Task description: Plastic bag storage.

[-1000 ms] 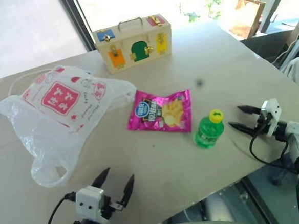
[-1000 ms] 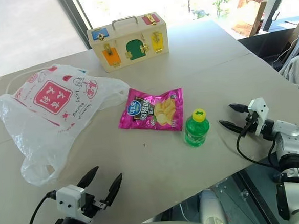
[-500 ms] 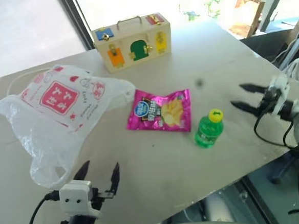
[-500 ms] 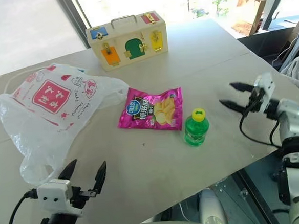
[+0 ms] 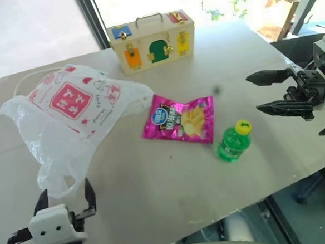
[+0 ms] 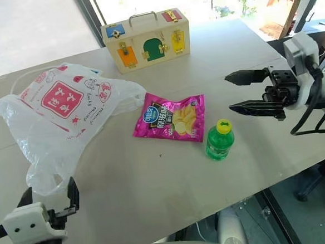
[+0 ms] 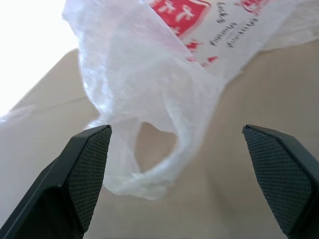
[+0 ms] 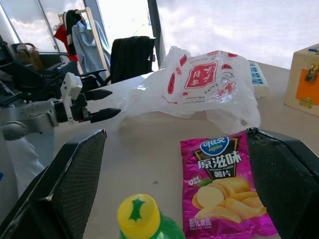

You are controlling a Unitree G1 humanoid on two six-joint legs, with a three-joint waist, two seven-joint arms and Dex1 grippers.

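My left gripper picks up the bag by its loop handle (image 5: 54, 184) (image 7: 158, 174) next, to open the plastic bag for storage.
The plastic bag (image 5: 67, 114) is a crinkly translucent white carrier with a red square logo, lying flat on the left of the table. One loop handle (image 7: 149, 167) points toward the near edge. My left gripper (image 5: 66, 197) is open just short of that loop, pointing at it, with nothing between its fingers; the bag (image 7: 149, 74) lies just beyond. My right gripper (image 5: 254, 93) is open and empty, held above the table's right side and pointing left. In the right wrist view the bag (image 8: 199, 84) lies far across the table, beyond the right gripper (image 8: 175, 132).
A magenta chip packet (image 5: 180, 118) lies mid-table beside the bag. A green bottle with a yellow cap (image 5: 233, 142) stands upright to its right, below my right gripper. A wooden latch box (image 5: 152, 40) stands at the back. The table's near edge (image 5: 224, 210) runs close below.
My right gripper rose off the table's right edge and moved back, still pointing left, above the bottle's right. My left gripper shifted left and turned to face the bag's handle loop.
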